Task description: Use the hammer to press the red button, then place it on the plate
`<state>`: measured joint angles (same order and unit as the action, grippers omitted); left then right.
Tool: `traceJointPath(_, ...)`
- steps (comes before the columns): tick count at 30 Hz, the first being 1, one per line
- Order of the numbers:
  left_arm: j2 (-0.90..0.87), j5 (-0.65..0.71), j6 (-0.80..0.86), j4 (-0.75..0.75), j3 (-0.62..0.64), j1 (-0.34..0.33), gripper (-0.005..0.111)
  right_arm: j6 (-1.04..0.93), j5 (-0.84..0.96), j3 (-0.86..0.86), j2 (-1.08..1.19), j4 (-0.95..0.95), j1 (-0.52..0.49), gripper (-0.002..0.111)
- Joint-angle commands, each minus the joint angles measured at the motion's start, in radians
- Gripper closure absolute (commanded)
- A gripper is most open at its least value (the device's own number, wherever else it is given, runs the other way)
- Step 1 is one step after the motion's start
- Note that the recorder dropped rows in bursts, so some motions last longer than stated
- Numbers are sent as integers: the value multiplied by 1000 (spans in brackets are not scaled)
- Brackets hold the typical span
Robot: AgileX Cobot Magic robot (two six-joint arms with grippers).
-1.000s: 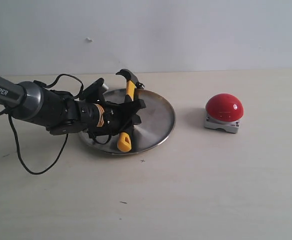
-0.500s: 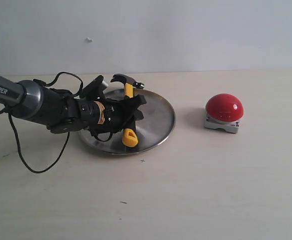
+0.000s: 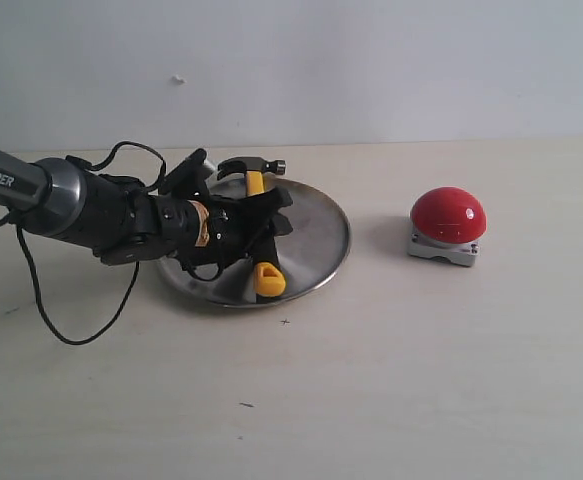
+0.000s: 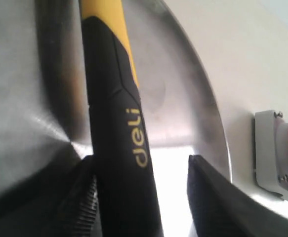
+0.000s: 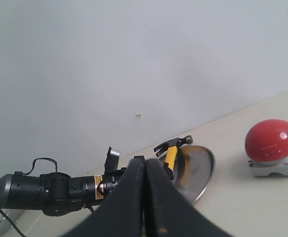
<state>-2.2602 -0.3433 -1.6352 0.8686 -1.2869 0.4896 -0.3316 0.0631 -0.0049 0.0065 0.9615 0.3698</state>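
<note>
My left gripper should rise away from the hammer's black handle (image 4: 121, 153) next, as the hammer already lies on the plate.
The hammer (image 3: 254, 222) lies across the steel plate (image 3: 316, 235), its grey head over the far rim and its holed yellow end at the near rim. My left gripper (image 3: 268, 222) straddles the black handle and stands open. In the left wrist view the handle (image 4: 116, 123) rests against one finger, and a bright gap separates it from the other finger (image 4: 208, 197). The red button (image 3: 448, 215) sits on its grey base to the right of the plate, untouched. My right gripper (image 5: 144, 163) is shut on nothing, off to the side, and does not appear in the exterior view.
The left arm's dark body (image 3: 91, 215) stretches in from the left edge, with a black cable (image 3: 71, 325) looping onto the table. A pale wall (image 3: 371, 70) closes the back of the table.
The hammer has swung on the plate: its head dropped lower and moved slightly left, while its yellow end shifted right. The left gripper rose slightly. The button has not moved.
</note>
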Motion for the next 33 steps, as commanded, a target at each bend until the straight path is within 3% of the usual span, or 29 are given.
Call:
traceJointPath(1,16,19,-29,43,-7,-4,54,-6,-5,5,-7,-2,-6,108)
traceJointPath(14,124,22,-137,198,51,-54,54,-6,-5,5,-7,-2,-6,108)
traceJointPath(16,171,23,-157,245,80,-61,66,-6,-5,5,-7,-2,-6,108)
traceJointPath(18,244,23,-155,327,123,-67,101,-6,-7,5,-7,-2,-6,108)
traceJointPath(21,426,-11,-87,376,256,-70,106,-6,-5,5,-7,-2,-6,108)
traceJointPath(23,561,-16,8,313,366,-56,106,-6,-5,5,-7,-2,-6,108)
traceJointPath(25,705,-51,214,128,489,-34,106,-6,-5,5,-7,-2,-6,108)
traceJointPath(27,863,-185,427,-90,652,-16,106,-6,-5,5,-7,-2,-6,108)
traceJointPath(30,1042,-331,501,-151,831,-12,106,-6,-5,5,-7,-2,-6,108)
traceJointPath(33,1237,-313,511,-145,953,-12,106,-6,-5,5,-7,-2,-6,108)
